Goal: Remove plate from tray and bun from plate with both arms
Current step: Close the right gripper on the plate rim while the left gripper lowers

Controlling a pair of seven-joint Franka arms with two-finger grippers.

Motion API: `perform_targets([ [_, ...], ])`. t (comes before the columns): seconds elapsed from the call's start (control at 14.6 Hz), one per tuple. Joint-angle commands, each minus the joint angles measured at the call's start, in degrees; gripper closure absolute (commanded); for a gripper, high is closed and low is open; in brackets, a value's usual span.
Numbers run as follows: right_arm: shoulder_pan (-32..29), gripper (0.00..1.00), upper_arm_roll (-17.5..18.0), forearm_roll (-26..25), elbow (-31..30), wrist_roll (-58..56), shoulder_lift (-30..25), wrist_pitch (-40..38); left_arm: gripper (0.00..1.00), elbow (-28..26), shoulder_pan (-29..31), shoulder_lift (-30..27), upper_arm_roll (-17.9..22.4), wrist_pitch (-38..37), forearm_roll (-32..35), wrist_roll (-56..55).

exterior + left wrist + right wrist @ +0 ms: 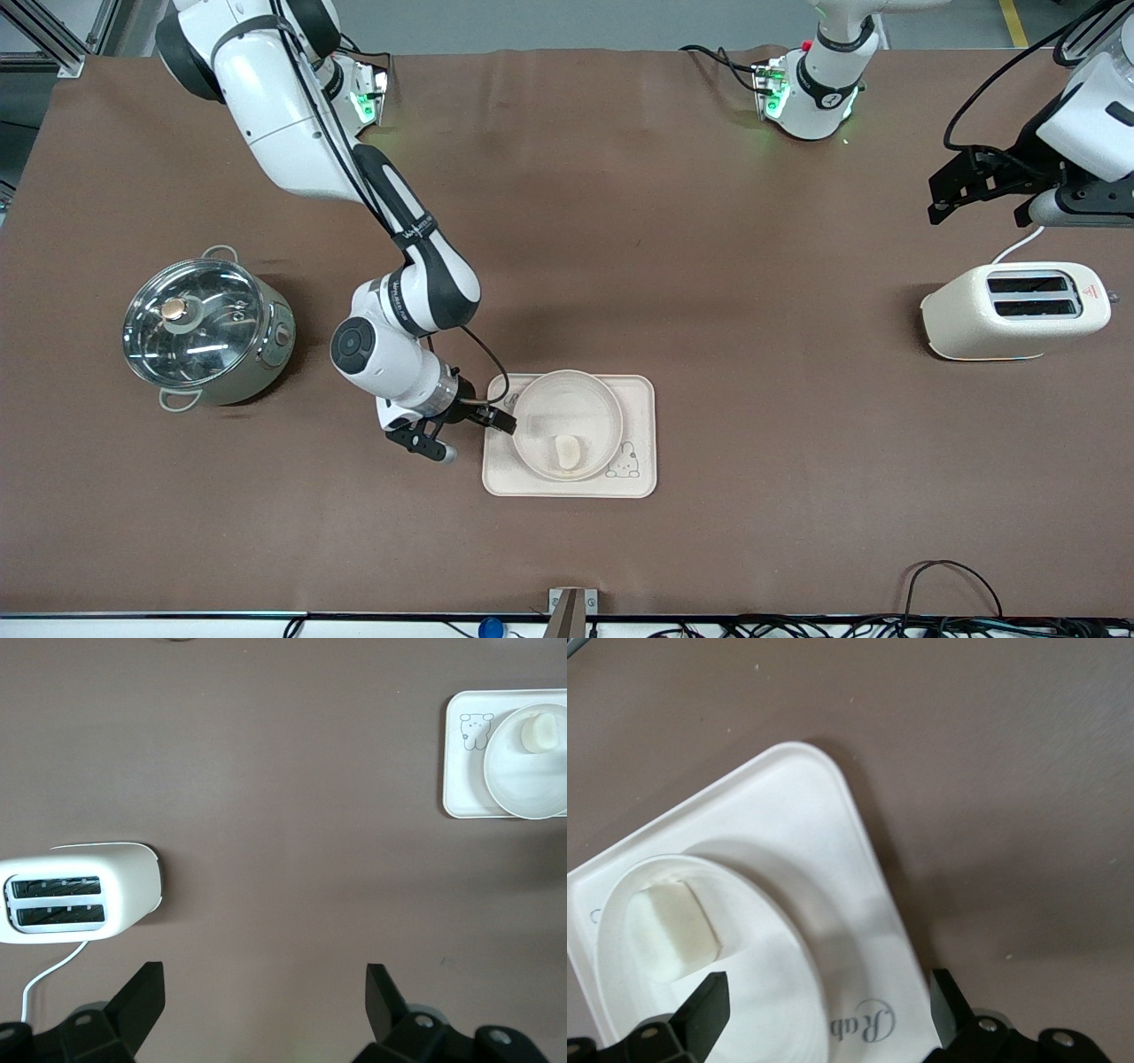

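Note:
I will remove the round cream plate from the tray with the bun still in it, so next my right gripper will grab the plate by its rim.
The round cream plate lies on the rectangular "Rabbit" tray, nearer to the front camera than the table's middle. The small pale bun lies in the plate. My right gripper is low at the plate's rim on the right arm's end of the tray. In the right wrist view my right gripper is open, its jaws either side of the plate's rim and the tray's script edge, with the bun beside. My left gripper waits open over the table by the toaster.
A steel pot with a glass lid stands toward the right arm's end of the table. A cream toaster stands toward the left arm's end, beside my left gripper. The left wrist view shows the toaster and the tray.

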Motion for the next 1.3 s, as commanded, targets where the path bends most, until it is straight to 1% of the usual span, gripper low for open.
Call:
perform_targets([
  [0.0, 1.18, 0.00, -0.34, 2.05, 1.40, 0.45, 0.91, -0.21, 0.00, 0.77, 0.11, 0.33, 0.26, -0.36, 0.50, -0.24],
  [0.14, 1.88, 0.00, -0.34, 2.05, 1.40, -0.17, 1.52, -0.21, 0.00, 0.68, 0.11, 0.33, 1.05, -0.36, 0.50, -0.15],
  [0.21, 2.32, 0.03, -0.34, 1.97, 1.40, -0.34, 1.96, -0.21, 0.00, 0.77, 0.11, 0.33, 1.31, -0.27, 0.50, -0.15],
  [0.41, 3.03, 0.20, -0.34, 1.97, 1.40, -0.43, 2.49, 0.58, 0.00, 0.86, 0.11, 0.60, 1.32, -0.19, 0.24, -0.24],
  [0.48, 3.12, 0.23, -0.34, 1.97, 1.40, -0.43, 2.58, 0.67, 0.00, 0.94, 0.11, 1.12, 1.32, -0.10, 0.32, -0.33],
  [0.62, 3.29, 0.32, -0.42, 1.70, 1.93, -0.61, 3.28, 0.67, 0.00, 0.86, 0.11, 1.48, 1.32, 0.43, 0.32, -0.33],
  [0.89, 3.56, 0.60, -0.43, 1.44, 2.81, -1.22, 3.99, 0.67, 0.00, 0.86, -0.06, 1.92, 1.23, 0.61, 0.23, -0.24],
  [0.96, 3.56, 0.71, -0.43, 1.44, 2.81, -2.18, 3.99, 0.67, 0.00, 0.86, -0.06, 1.92, 1.23, 0.61, 0.06, -0.24],
  [1.09, 3.65, 0.96, -0.51, 1.26, 2.72, -3.07, 3.99, 0.67, 0.00, 0.86, -0.06, 1.92, 1.23, 0.61, -0.20, 0.02],
  [1.16, 3.65, 0.99, -0.51, 1.26, 2.64, -3.94, 3.99, 0.67, 0.00, 0.86, -0.15, 1.92, 1.23, 0.52, -0.20, 0.28],
  [1.23, 3.56, 1.00, -0.51, 1.26, 2.64, -4.99, 3.99, 0.67, 0.00, 0.86, -0.15, 1.83, 1.23, 0.52, -0.20, 0.55],
])
